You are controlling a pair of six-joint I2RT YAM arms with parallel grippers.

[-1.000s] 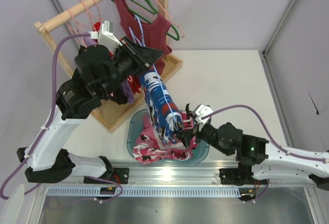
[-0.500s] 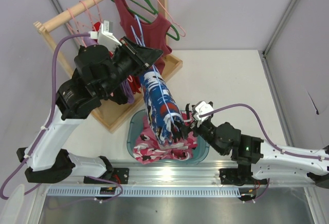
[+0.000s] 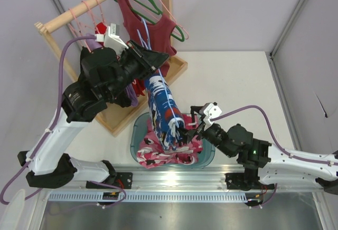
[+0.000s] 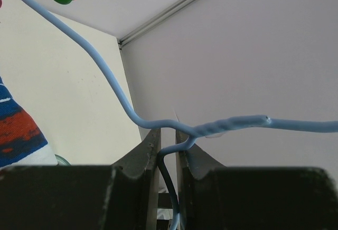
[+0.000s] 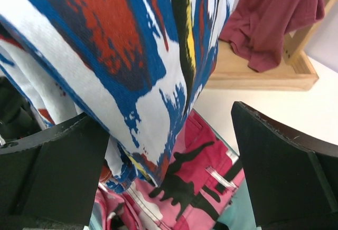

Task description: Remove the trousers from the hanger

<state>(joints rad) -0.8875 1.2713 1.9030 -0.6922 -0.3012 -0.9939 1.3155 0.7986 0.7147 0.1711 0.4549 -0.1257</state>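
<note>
The trousers need to come off the hanger, so my right gripper should next grab them by their lower end (image 3: pixel 177 130) (image 5: pixel 151 136). This grab leaves the hanger wire free.
The royal-blue, white and red trousers (image 3: pixel 163 108) hang from the light-blue wire hanger (image 3: pixel 143 31), and their lower end reaches into the teal basin (image 3: pixel 209 156). My left gripper (image 3: pixel 158 57) is shut on the hanger; in the left wrist view its jaws (image 4: pixel 168 135) pinch the wire just below the twisted neck (image 4: pixel 232 123). My right gripper (image 3: pixel 192 125) is open at the trousers' lower end. In the right wrist view the cloth (image 5: pixel 105 56) hangs between the wide-apart fingers (image 5: pixel 285 161), nearer the left one.
A pink, white and black camouflage garment (image 3: pixel 158 154) lies in the basin under the trousers. Behind stands a wooden rack (image 3: pixel 84 6) holding a dark-red tank top (image 3: pixel 153 27), a green hanger (image 3: pixel 153 6) and pink hangers (image 3: pixel 79 16). The rack's base (image 3: pixel 177 67) is close to the basin.
My right gripper has drawn slightly up and right along the trousers' lower end, still open. The left arm has shifted a little, keeping hold of the hanger.
</note>
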